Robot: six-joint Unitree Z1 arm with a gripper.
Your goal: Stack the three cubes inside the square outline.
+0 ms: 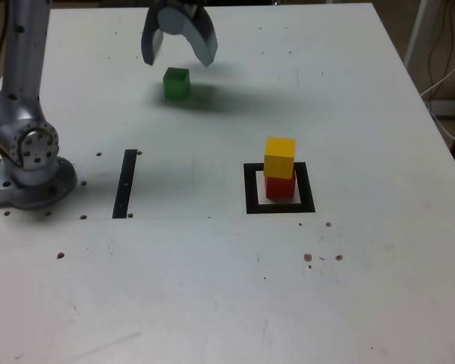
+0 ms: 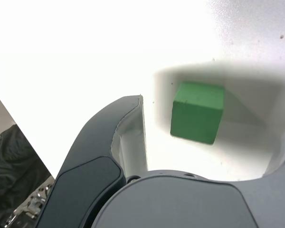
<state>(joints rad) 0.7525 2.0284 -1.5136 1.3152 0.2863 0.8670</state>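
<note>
My fingertips are above the green cube, its shadow beside it, so closing now would miss the cube. My gripper lowers first, then closes on it.
A yellow cube sits on top of a red cube, and this small stack stands inside the black square outline toward the exterior view's right. The green cube rests alone on the white table at the back. My gripper hangs open just above and behind the green cube, with nothing between its fingers. In the wrist view the green cube lies on the table in the gap between the two spread fingers, untouched.
The arm's grey base stands at the exterior view's left edge. A straight black strip lies on the table beside it. Cables hang off the table's right side. Small dark specks dot the white tabletop.
</note>
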